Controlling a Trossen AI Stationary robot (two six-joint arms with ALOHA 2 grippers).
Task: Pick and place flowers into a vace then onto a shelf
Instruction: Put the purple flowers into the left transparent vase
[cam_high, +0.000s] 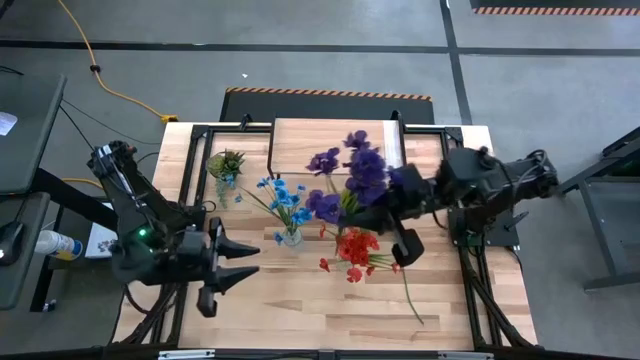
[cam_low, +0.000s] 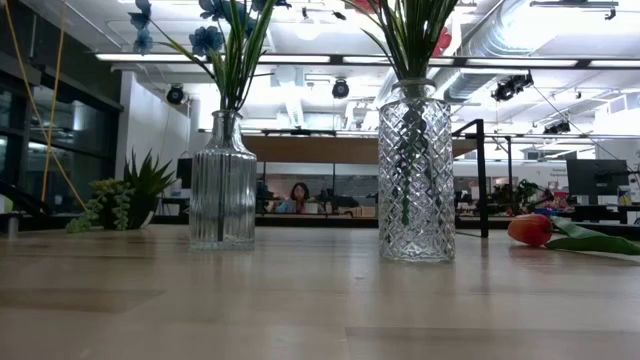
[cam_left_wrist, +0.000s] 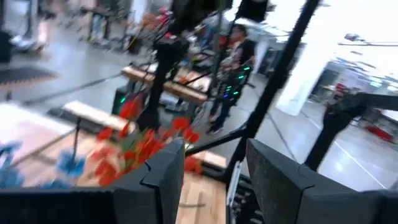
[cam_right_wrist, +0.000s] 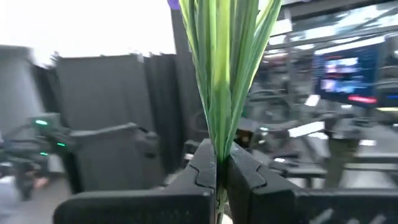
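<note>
Next, my left gripper reaches the flower bunch and grabs its green stems, which leaves its lower stem ends free for the vase.
My right gripper is shut on a bunch of purple flowers, held over the table's middle. In the right wrist view its green stems rise from the gripper. Blue flowers stand in a ribbed glass vase. Red flowers stand in a diamond-cut glass vase. An orange flower lies on its side on the tabletop. The shelf stands at the far middle. My left gripper hangs open at the near left, with nothing between its fingers. My right gripper pinches the bunch's green stems between its two fingers, several stems together. The fingers reach in about level from the table's right side and lie across the stems. The bunch is lifted clear of the table, with its blooms above the fingers.
A small green spiky potted plant stands at the far left of the table. A long green stem lies on the near right part of the tabletop. Bare wood shows along the near edge.
</note>
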